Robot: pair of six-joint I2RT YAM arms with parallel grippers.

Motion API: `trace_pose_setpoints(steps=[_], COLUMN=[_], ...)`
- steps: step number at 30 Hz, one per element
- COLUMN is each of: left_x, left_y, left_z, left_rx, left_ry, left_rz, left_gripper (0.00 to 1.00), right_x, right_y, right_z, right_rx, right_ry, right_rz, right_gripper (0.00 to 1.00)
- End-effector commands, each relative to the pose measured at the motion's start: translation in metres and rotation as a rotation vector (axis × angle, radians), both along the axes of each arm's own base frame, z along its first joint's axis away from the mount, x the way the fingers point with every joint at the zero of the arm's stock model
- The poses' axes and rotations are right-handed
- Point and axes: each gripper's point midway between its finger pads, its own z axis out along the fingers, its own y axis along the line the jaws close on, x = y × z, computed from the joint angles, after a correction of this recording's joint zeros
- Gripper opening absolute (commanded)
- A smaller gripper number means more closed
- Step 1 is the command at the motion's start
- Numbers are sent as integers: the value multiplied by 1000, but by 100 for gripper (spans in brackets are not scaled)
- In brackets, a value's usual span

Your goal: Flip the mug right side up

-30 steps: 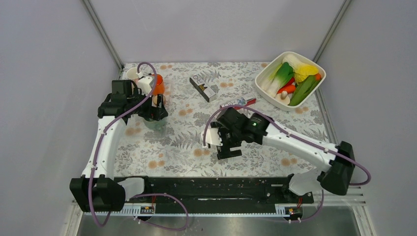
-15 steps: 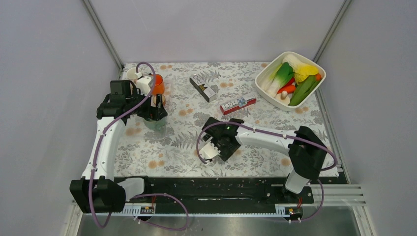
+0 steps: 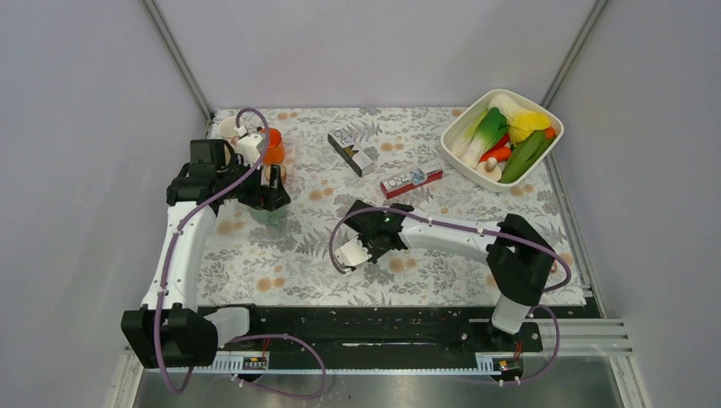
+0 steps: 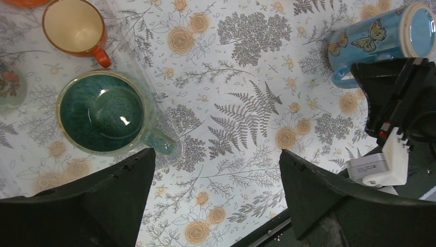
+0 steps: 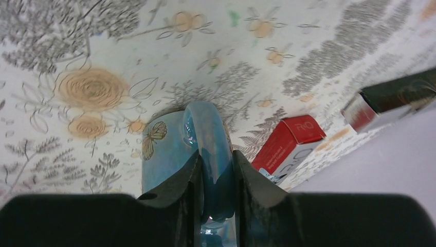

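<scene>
My left gripper is going to grab the blue mug's rim next, opposite the mug's base. The mug's base stays free to set the mug upright.
The mug [image 4: 378,43] is blue with butterflies and lies on its side on the flowered cloth, seen at the upper right of the left wrist view. My right gripper [image 5: 216,159] is low over it and shut on its handle [image 5: 208,139], which fills the narrow gap between the fingers. From above, the right gripper [image 3: 374,240] covers the mug. My left gripper [image 4: 216,154] hangs open at the left of the table, nothing between its fingers, beside an upright green mug [image 4: 100,113].
An orange mug [image 4: 74,25] stands beyond the green one. A white bowl [image 3: 554,126] of vegetables sits at the back right. A red box [image 3: 411,181] and a black-and-white box [image 3: 351,150] lie behind the right gripper.
The right arm swung left and down onto the mug, and its jaws closed on the handle. The left arm stayed still.
</scene>
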Motion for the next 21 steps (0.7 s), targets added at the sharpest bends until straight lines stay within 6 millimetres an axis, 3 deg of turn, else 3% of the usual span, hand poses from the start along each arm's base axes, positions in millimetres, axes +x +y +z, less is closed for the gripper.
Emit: trace_pose_setpoints(steps=[1,6,13,17,21], left_x=[0,-7,-25,-37,-41], left_y=[-12,-38,-97,-129,-151], left_z=[17,38,63,82,78], left_rx=[-66,-219,-475,-587,-556], left_ry=[-17,13,143,179,112], left_rz=[-50,-126,-269,-368,-452], left_gripper=[93,93,94,96,96], right_x=[10,2,-3,-8,-11], right_y=[56,66,33,22,15], right_z=[90,174,245,282,306], right_rx=[563,1161,1758,1934,2043], right_ry=[-114,-135,10,57,93], right_rz=[-143,-260,-417,-434,-454], right_gripper=[0,0,0,0,0])
